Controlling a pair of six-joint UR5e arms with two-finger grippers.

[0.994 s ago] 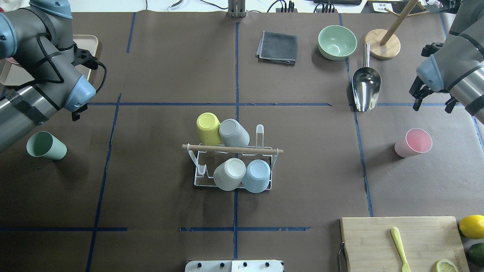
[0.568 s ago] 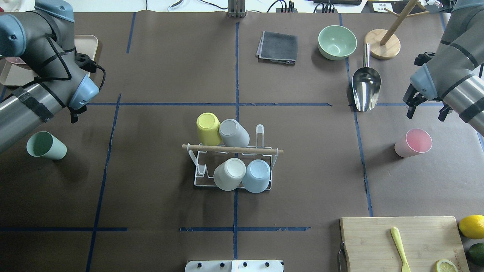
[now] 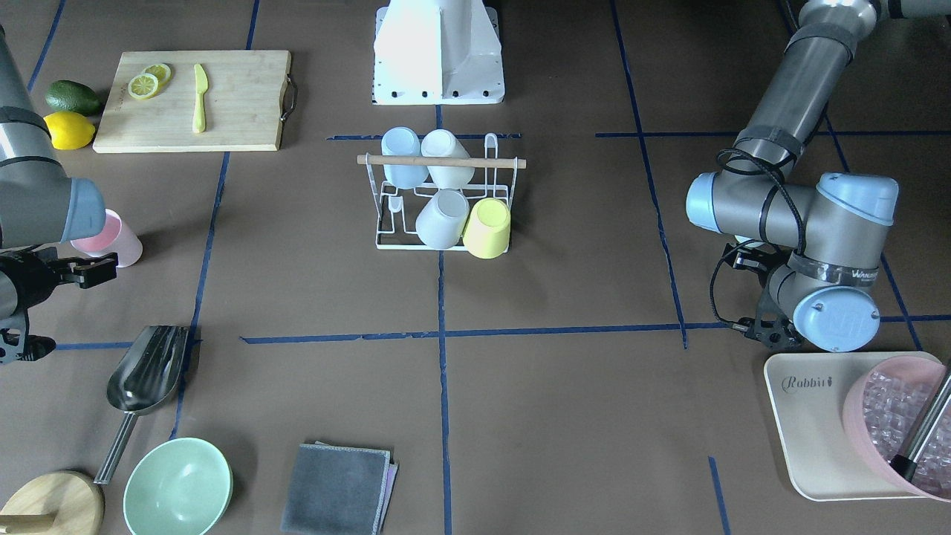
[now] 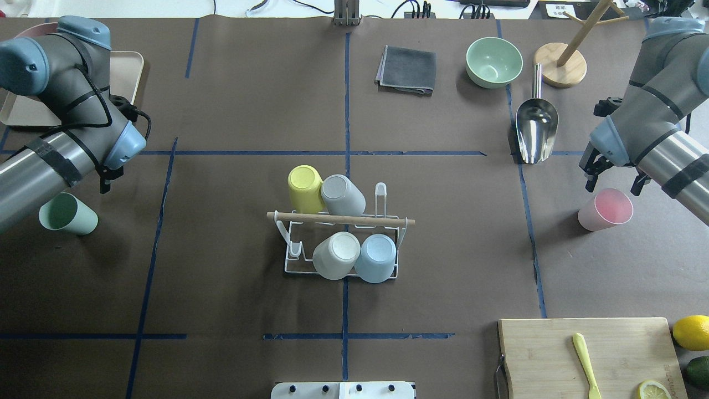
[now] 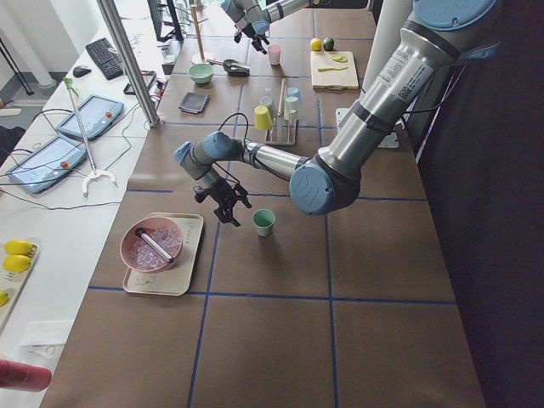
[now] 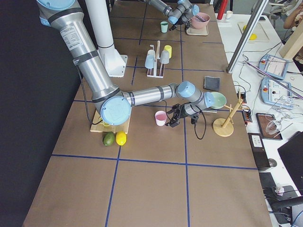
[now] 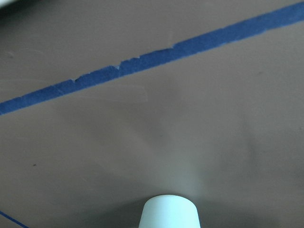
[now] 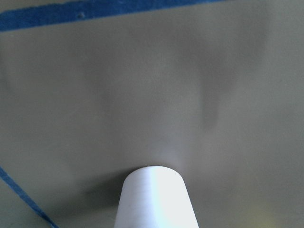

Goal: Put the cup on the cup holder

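Observation:
The green cup has to go on the cup holder, so the robot's left gripper will next grab the cup by the sides of its body point(image 7: 169, 216).
The white wire cup holder point(image 4: 340, 219) with a wooden rod stands at the table's middle, also in the front view point(image 3: 438, 160). It bears yellow, grey, off-white and light blue cups, all upside down. A green cup point(image 4: 69, 213) stands at the left. My left gripper point(image 4: 101, 184) is open just beyond it, and the cup's base shows in the left wrist view point(image 7: 170, 213). A pink cup point(image 4: 605, 209) stands at the right. My right gripper point(image 4: 612, 186) is open just beyond its rim, jaws spread wide and empty. The pink cup also shows in the right wrist view point(image 8: 156, 197).
A metal scoop point(image 4: 535, 130), a green bowl point(image 4: 493, 62), a wooden stand point(image 4: 560, 65) and a grey cloth point(image 4: 407, 69) lie at the far right. A cutting board point(image 4: 587, 354) with a yellow knife, a lemon and an avocado is near right. A tray point(image 4: 124, 75) is far left.
Both arms have swung toward the near side. The left gripper has come closer to the green cup and the right gripper closer to the pink cup. No cup has moved.

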